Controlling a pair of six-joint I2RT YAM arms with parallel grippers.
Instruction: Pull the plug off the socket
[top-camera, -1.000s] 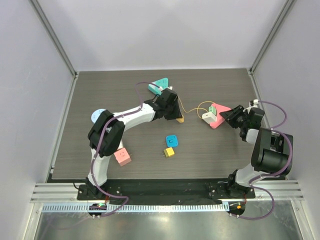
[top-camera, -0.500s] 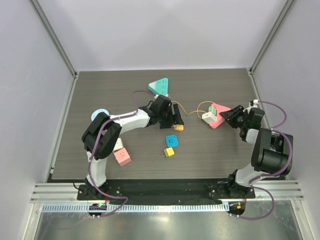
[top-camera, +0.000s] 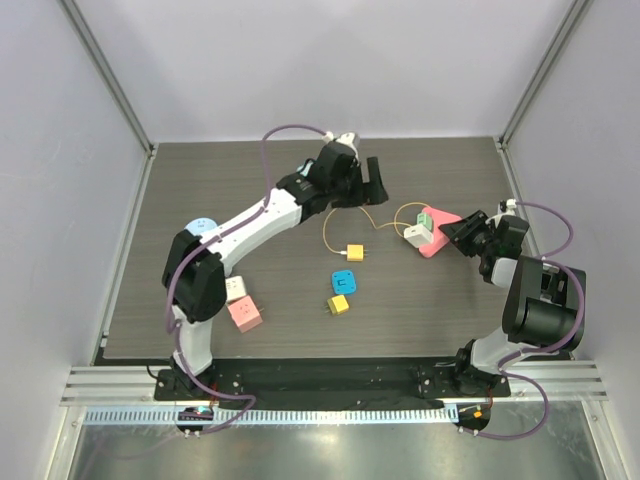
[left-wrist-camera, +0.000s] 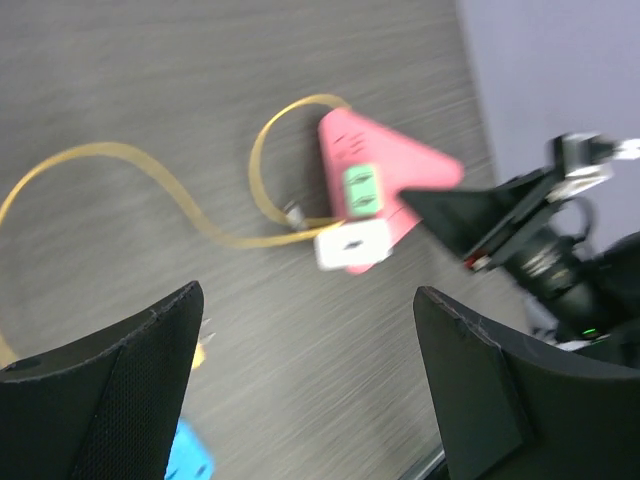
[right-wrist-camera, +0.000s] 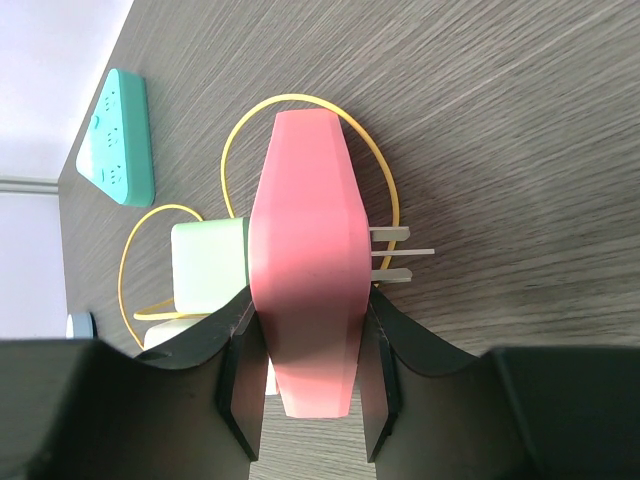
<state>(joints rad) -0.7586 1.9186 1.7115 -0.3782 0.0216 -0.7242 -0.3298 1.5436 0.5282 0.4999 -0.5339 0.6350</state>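
Observation:
My left gripper grabs the green plug (left-wrist-camera: 360, 188) across the opposite sides of its body next, to pull it straight off the pink socket.
The pink socket (top-camera: 437, 240) lies at the right of the table, with my right gripper (top-camera: 458, 232) shut on its edge (right-wrist-camera: 305, 400). A green plug (left-wrist-camera: 360, 188) and a white plug (top-camera: 415, 236) sit in the pink socket (left-wrist-camera: 395, 170). A yellow cable (top-camera: 340, 222) runs from the white plug to a yellow plug (top-camera: 352, 253) lying loose on the table. My left gripper (top-camera: 376, 188) hovers open above the table's far middle, empty (left-wrist-camera: 310, 390), apart from the yellow plug.
A teal triangular socket (right-wrist-camera: 120, 140) lies beyond the pink one, hidden under my left arm in the top view. A blue square socket (top-camera: 345, 281), a small yellow block (top-camera: 339, 304), pink (top-camera: 245, 315) and white (top-camera: 236, 290) cubes and a light blue disc (top-camera: 200, 228) lie nearer.
My left gripper opened and let go of the yellow plug, which now lies on the table. The left arm then rose. The right arm has not moved.

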